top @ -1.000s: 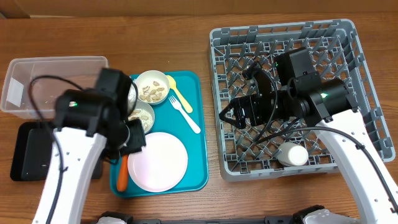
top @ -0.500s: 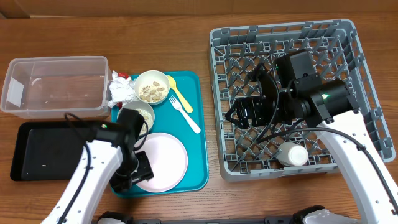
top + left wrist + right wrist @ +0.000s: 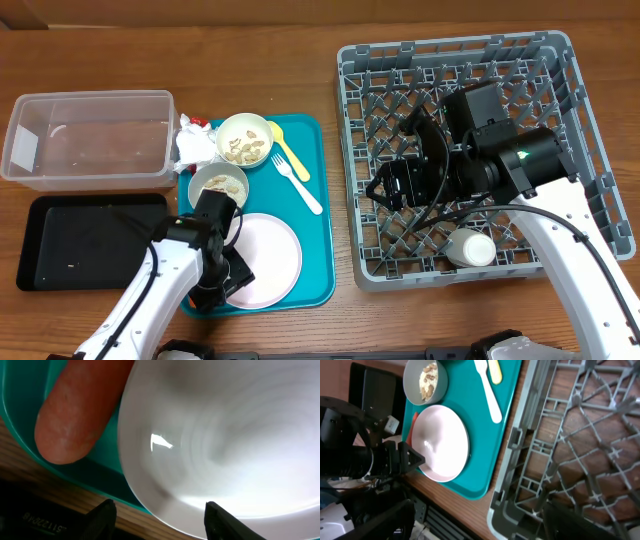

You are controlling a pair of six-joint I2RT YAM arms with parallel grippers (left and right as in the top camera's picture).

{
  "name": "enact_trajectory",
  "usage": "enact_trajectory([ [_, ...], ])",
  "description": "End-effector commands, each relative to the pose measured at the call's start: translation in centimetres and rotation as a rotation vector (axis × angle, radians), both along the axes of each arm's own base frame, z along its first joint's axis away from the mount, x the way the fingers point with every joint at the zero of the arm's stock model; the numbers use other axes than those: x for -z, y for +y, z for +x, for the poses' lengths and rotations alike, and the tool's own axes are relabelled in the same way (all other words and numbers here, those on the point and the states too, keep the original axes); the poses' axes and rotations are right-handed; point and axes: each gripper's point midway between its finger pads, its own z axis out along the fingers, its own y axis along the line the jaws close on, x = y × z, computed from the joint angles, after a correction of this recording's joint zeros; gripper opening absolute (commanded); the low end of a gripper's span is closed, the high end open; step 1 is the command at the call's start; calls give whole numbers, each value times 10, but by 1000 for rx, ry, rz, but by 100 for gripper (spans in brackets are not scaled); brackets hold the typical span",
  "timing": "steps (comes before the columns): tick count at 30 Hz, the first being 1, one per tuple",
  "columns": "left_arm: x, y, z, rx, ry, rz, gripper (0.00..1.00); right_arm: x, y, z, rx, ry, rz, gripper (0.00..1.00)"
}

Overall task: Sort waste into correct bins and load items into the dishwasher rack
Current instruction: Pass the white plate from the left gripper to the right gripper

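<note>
The right gripper grips the plate by its rack-facing rim next, opposite my left gripper, to load the plate edgewise into the dishwasher rack.
My left gripper hangs open low over the near left rim of the round white-pink plate, with nothing between its fingers. The orange carrot lies just left of the plate on the teal tray. From overhead the left gripper covers the carrot. My right gripper is open and empty above the left part of the grey dishwasher rack. A white cup lies in the rack. Two bowls hold food bits. A yellow spoon and a white fork lie beside them.
A crumpled napkin and a red wrapper sit at the teal tray's far left corner. The clear tub stands at the far left, with the black tray in front of it. Bare wood separates the teal tray and the rack.
My left arm came down from above the teal tray's left side to the plate's near left rim, and its gripper opened. The right gripper barely shifted.
</note>
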Motion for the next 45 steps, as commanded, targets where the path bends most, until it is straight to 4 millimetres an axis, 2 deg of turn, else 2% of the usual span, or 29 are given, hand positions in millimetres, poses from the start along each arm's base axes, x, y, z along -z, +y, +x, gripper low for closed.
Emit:
enact_trajectory([
  [1, 13, 6, -14, -82, 39, 35, 59, -4, -8, 0, 20, -31, -30, 84],
  [4, 25, 7, -20, -82, 40, 36, 53, -4, -9, -1, 23, -30, -38, 84],
  [5, 28, 7, -20, -82, 31, 32, 49, -5, -10, -2, 23, -32, -38, 84],
  [8, 31, 3, -12, -82, -3, 14, 25, -8, -10, -4, 24, -43, -34, 84],
  [9, 31, 1, -13, -81, 0, 1, 6, -10, -11, -5, 24, -51, -31, 84],
  [14, 27, -10, -13, -28, 7, -71, 4, -12, -12, -5, 28, -63, -37, 84],
  [18, 14, -11, -7, 9, 5, -74, 4, -13, -13, -5, 29, -64, -37, 84],
  [22, -12, -13, 1, 33, 10, -78, 4, -12, -17, -2, 60, -58, -41, 84],
  [25, -37, -14, 16, 71, -29, -81, 4, -12, -25, 1, 114, -36, -37, 84],
  [28, -80, -21, 44, 135, -146, -111, 4, -13, -32, 6, 154, -28, -27, 88],
  [29, -87, -22, 48, 149, -168, -115, 4, -13, -32, 6, 154, -26, -22, 89],
  [33, -138, -42, 75, 251, -332, -213, 4, -14, -25, 6, 133, -29, -6, 93],
  [36, -179, -47, 94, 294, -471, -228, 4, -13, -15, 4, 81, -44, -1, 95],
  [39, -212, -53, 108, 360, -592, -228, 4, -20, 10, 0, -39, -76, 79, 94],
  [45, -220, -55, 112, 371, -625, -222, 4, -31, 37, 15, -129, -192, 146, 96],
])
